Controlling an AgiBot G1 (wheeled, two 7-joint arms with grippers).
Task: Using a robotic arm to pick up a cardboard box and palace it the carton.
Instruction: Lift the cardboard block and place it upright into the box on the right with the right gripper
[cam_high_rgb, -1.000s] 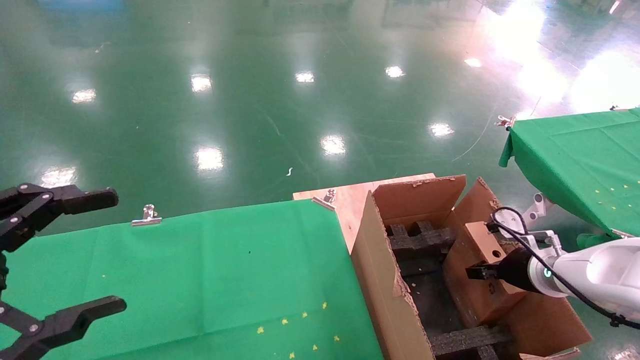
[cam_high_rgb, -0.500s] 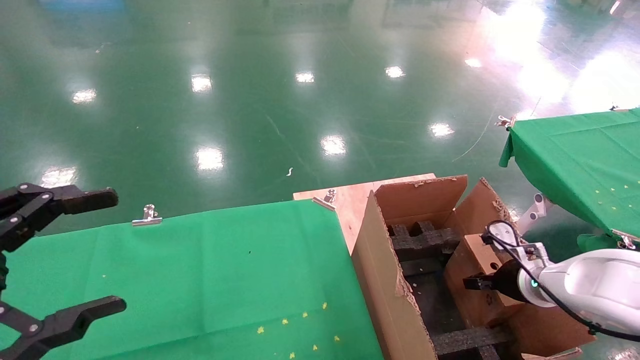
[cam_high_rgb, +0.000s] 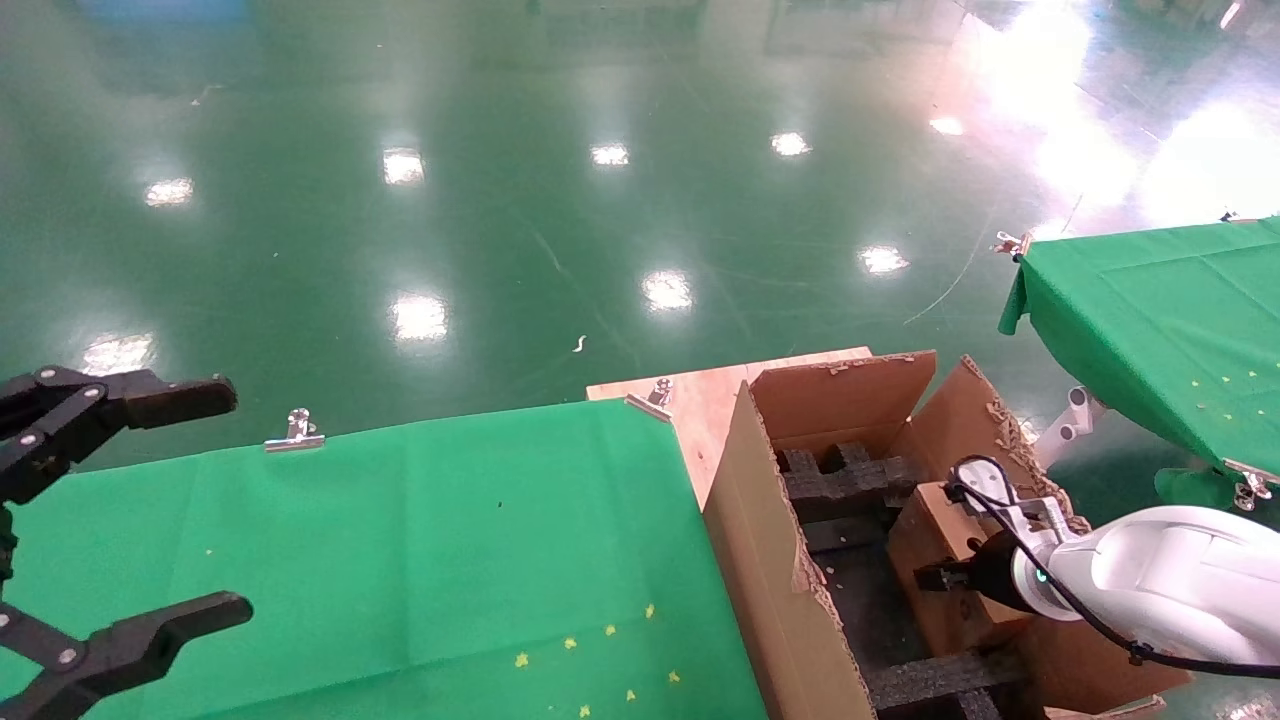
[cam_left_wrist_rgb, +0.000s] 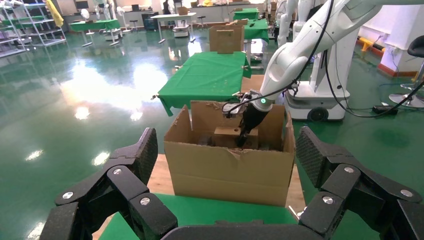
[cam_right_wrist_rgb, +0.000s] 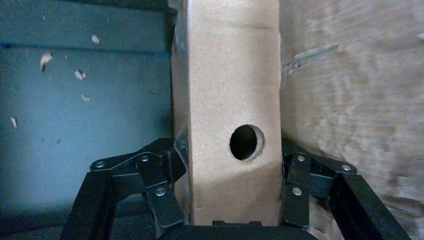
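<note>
The robot's right gripper should open next, because the cardboard box is lined up with the gap between the dark surface and the carton's side, and the cardboard box will end up lower in the carton (cam_high_rgb: 760, 540).
The slim brown cardboard box (cam_high_rgb: 925, 540) stands on edge inside the large torn-flapped carton (cam_high_rgb: 760, 540), close to its right wall. My right gripper (cam_high_rgb: 940, 577), on the white robotic arm (cam_high_rgb: 1170, 580), is shut on the cardboard box. In the right wrist view the fingers (cam_right_wrist_rgb: 160, 170) press both broad faces of the cardboard box (cam_right_wrist_rgb: 232, 90), whose round hole faces the camera. The left wrist view shows the carton (cam_left_wrist_rgb: 227, 170) from the side, with the cardboard box (cam_left_wrist_rgb: 227, 135) sunk below its rim. My left gripper (cam_high_rgb: 200, 505) hangs open and empty over the green table's left end.
Black foam blocks (cam_high_rgb: 845, 475) line the carton's far end and near end. The carton sits on a wooden board (cam_high_rgb: 700, 395) beside the green-covered table (cam_high_rgb: 400, 550). A second green table (cam_high_rgb: 1160, 310) stands to the right. A metal clip (cam_high_rgb: 295, 432) holds the cloth's far edge.
My right gripper has lowered the cardboard box deeper into the carton and shifted slightly left. The left arm has not moved.
</note>
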